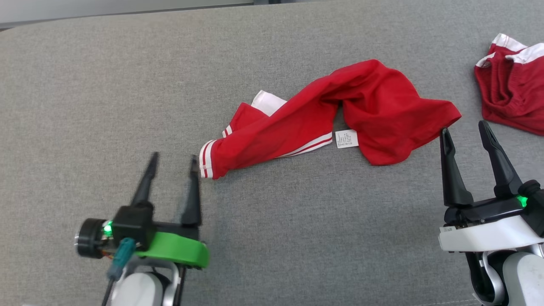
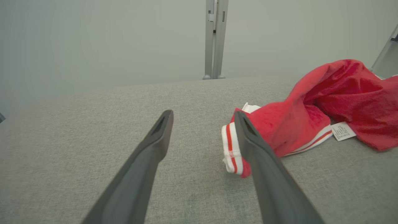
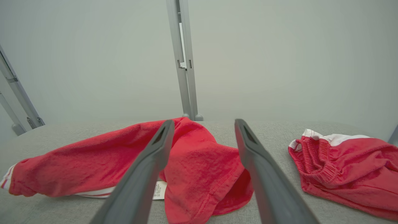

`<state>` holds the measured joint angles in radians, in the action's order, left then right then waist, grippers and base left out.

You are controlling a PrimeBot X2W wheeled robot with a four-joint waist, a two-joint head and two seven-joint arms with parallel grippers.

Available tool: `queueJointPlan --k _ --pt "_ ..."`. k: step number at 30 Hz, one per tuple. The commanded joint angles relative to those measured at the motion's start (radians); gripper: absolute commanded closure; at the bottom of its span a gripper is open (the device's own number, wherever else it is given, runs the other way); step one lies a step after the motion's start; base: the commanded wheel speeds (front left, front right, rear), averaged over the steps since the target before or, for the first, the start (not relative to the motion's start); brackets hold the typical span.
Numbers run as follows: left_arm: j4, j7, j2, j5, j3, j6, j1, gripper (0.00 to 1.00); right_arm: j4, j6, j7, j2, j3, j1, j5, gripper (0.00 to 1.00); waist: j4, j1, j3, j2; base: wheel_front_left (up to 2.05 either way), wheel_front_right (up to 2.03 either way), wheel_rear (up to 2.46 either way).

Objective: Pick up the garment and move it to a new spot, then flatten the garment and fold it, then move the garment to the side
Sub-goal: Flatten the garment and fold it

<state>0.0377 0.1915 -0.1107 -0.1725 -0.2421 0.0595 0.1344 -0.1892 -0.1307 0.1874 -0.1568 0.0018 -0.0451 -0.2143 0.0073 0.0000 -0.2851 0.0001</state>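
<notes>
I need to grab the red garment by its striped end (image 1: 210,159) with my left gripper next, because that end lies folded over and slack, right beside my left gripper's fingers.
A red garment (image 1: 331,117) with white striped trim and a white label lies crumpled across the middle of the grey surface (image 1: 106,93). My left gripper (image 1: 172,163) is open, its right fingertip just beside the striped cuff at the garment's near left end (image 2: 231,149). My right gripper (image 1: 465,129) is open too, its left fingertip close to the garment's right corner (image 3: 199,174). Neither holds anything.
A second red garment (image 1: 512,83) with a white waistband lies bunched at the far right edge, also in the right wrist view (image 3: 345,168). Grey metal posts (image 3: 183,59) stand behind the surface against a pale wall.
</notes>
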Motion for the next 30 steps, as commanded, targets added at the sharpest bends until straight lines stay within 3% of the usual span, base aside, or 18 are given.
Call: queueJointPlan --k 1,5,9,11,12,13,17,22,30 --pt "-0.004 -0.036 0.002 -0.012 -0.021 -0.023 0.005 0.0 -0.007 0.0 -0.004 0.002 0.002 0.006 0.003 0.0 0.003 0.0 -0.01 -0.0001 0.0 0.0 0.0" --pt "0.005 -0.15 0.012 -0.043 -0.075 -0.063 0.015 0.0 -0.011 0.0 -0.008 -0.001 0.01 -0.011 0.0 0.0 -0.002 0.0 -0.034 -0.0001 0.0 0.0 0.0" --pt "0.041 -0.174 0.009 -0.055 -0.065 -0.058 0.042 0.0 -0.004 0.0 -0.005 0.001 0.012 -0.022 -0.007 0.0 -0.014 0.0 -0.052 -0.0001 0.0 0.0 0.0" --pt "0.06 -0.178 0.015 -0.092 -0.062 -0.08 0.055 0.0 0.001 0.0 -0.004 0.002 0.01 -0.023 -0.011 0.0 -0.018 0.0 -0.057 -0.0001 0.0 0.0 0.0" --pt "0.057 -0.165 0.018 -0.106 -0.058 -0.093 0.07 0.55 0.004 0.0 -0.003 0.003 0.007 -0.023 -0.011 0.0 -0.02 0.0 -0.058 -0.0001 0.0 0.0 0.0" --pt "0.055 -0.163 0.017 -0.113 -0.059 -0.103 0.078 1.0 0.006 0.0 -0.001 0.004 0.006 -0.022 -0.011 0.0 -0.021 0.0 -0.059 -0.0001 0.0 0.0 0.0" --pt "0.017 -0.184 -0.012 -0.121 -0.076 -0.134 0.093 1.0 0.011 0.0 0.002 0.004 -0.002 -0.019 -0.014 0.0 -0.018 0.0 -0.054 -0.0001 0.0 0.0 0.0" --pt "-0.164 -0.281 -0.04 -0.149 -0.112 -0.154 0.082 1.0 0.012 0.0 0.0 0.008 -0.019 -0.005 -0.017 0.0 0.002 0.0 -0.035 -0.0001 0.0 0.0 0.0" --pt "-0.481 -0.426 -0.083 -0.167 -0.115 -0.131 0.045 1.0 0.021 0.0 -0.001 0.031 -0.016 0.012 -0.02 0.0 0.031 0.0 0.001 -0.0001 0.0 0.0 0.0"
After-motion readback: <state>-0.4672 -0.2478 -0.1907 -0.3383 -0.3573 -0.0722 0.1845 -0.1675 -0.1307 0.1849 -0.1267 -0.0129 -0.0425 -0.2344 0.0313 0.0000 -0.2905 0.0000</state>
